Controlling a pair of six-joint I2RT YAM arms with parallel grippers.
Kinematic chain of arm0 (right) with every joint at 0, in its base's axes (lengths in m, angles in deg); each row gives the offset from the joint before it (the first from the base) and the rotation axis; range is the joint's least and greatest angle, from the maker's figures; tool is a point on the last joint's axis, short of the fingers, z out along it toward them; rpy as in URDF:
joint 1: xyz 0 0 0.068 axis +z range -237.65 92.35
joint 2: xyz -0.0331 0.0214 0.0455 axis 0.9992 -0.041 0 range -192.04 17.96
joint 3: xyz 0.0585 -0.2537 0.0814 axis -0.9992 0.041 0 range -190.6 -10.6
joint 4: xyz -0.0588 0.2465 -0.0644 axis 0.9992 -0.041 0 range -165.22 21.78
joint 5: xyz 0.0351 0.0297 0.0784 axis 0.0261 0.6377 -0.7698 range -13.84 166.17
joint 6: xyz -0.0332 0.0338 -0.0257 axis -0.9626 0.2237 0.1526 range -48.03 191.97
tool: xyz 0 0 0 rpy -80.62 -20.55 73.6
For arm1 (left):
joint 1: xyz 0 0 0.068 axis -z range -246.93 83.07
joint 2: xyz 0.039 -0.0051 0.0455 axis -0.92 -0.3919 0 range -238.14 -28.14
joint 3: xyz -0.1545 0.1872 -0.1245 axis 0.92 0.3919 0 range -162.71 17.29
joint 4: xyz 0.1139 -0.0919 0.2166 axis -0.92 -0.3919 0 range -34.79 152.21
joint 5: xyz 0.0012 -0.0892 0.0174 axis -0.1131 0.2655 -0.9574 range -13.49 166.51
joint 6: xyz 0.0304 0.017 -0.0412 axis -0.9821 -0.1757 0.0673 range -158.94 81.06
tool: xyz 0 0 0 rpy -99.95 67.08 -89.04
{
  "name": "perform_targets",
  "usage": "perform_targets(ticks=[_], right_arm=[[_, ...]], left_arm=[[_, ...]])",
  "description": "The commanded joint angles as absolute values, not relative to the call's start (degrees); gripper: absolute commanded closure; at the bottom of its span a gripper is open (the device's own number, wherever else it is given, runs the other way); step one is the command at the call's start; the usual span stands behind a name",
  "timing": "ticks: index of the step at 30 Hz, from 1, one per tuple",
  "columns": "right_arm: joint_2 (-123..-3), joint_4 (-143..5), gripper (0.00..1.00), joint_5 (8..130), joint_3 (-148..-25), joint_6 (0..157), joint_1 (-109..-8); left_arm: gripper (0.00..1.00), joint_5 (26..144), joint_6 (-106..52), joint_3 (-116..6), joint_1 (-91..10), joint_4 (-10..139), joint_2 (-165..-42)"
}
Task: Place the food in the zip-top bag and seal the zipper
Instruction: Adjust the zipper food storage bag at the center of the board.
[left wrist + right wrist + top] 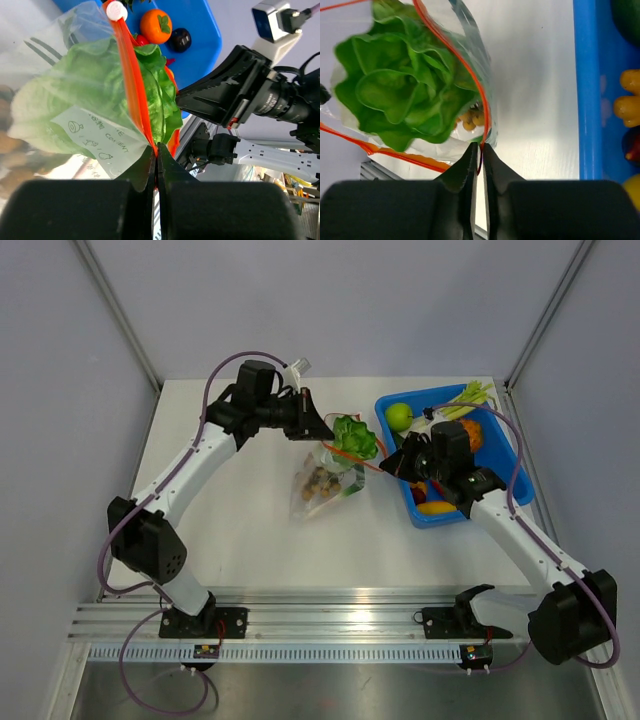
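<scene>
I will next grab the bag's orange-red zipper strip (pixel 364 463) with my right gripper, opposite my left gripper, to hold the bag's opening open for the cabbage.
The clear zip-top bag (pixel 325 485) hangs between both grippers over the table's middle. A green cabbage (pixel 354 437) sits in its mouth and brown balls (pixel 322 480) lie at its bottom. My left gripper (pixel 156 146) is shut on the orange-red zipper (pixel 131 75) at one end of the mouth. At the other end, the jaws of my right gripper (pixel 481 146) stand a sliver apart, with the zipper strip (pixel 470 70) between the tips. The cabbage (pixel 400 85) bulges out past the mouth. A white-pink slider (pixel 117 10) caps the far end of the strip.
The blue bin (pixel 440 518) at the right holds a green apple (pixel 399 416), green onions (pixel 470 395), an orange piece (pixel 472 432) and a yellow piece (pixel 433 507). Its wall (pixel 585 90) runs close beside my right gripper.
</scene>
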State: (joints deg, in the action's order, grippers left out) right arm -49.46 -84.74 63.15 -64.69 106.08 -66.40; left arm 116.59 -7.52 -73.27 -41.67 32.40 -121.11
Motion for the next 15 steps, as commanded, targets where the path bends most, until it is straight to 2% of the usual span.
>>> perform_targets(ticks=[1, 9, 15], right_arm=[[-46.2, -84.4, 0.84, 66.2, -66.1, 103.4, -66.6], [-50.5, -89.8, 0.73, 71.4, -71.6, 102.5, -66.6], [-55.4, -91.1, 0.67, 69.2, -74.8, 101.8, -66.6]], left_arm=[[1.0, 118.8, -8.1, -74.7, -41.9, 37.9, -120.7], [1.0, 119.5, -11.7, -77.9, -41.7, 34.3, -120.7], [1.0, 120.7, -12.1, -77.8, -41.7, 34.3, -119.7]])
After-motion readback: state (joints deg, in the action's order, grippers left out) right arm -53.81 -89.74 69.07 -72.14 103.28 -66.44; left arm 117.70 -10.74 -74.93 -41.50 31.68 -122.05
